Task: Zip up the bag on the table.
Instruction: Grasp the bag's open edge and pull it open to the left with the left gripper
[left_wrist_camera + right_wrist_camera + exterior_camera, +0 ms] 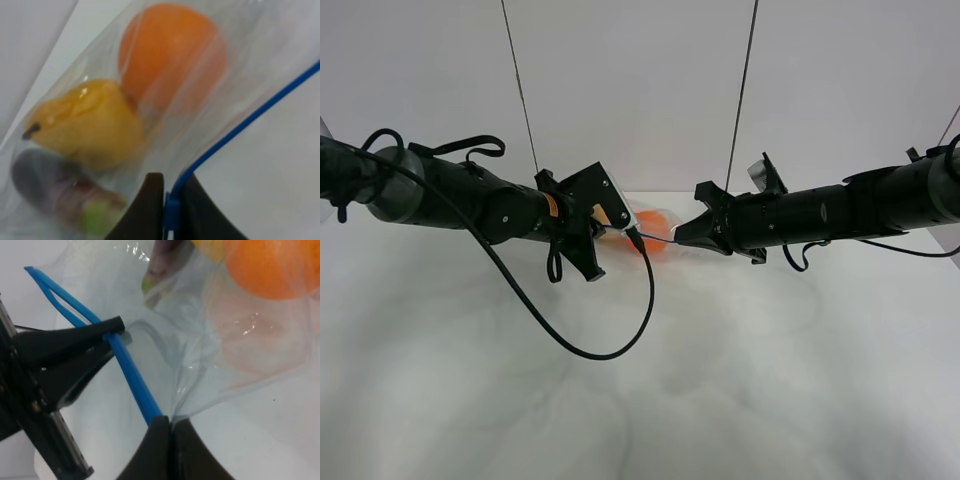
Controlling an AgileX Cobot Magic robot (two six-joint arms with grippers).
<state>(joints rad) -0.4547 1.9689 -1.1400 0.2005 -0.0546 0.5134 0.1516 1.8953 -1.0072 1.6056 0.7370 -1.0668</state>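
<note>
My left gripper should stay closed for now and pull the blue slider (172,212) toward the bag's eggplant side (52,185) before it opens, because that side goes on past my fingers.
The clear bag (653,238) is held between my two grippers over the white table (650,410). In the left wrist view the bag (165,135) shows an orange (170,50), a yellow fruit (90,125) and a purple eggplant (50,187). My left gripper (168,192) is shut on the blue zipper strip (240,127). My right gripper (169,422) is shut on the same strip (132,377) further along, and the left gripper's black fingers (75,340) pinch it nearby. In the exterior view the left gripper (625,233) and right gripper (678,238) face each other.
Two thin dark seams (520,85) run down the back wall. A black cable (570,345) loops from the left arm through the air to its gripper's camera. The strip end past the left fingers (45,282) is parted.
</note>
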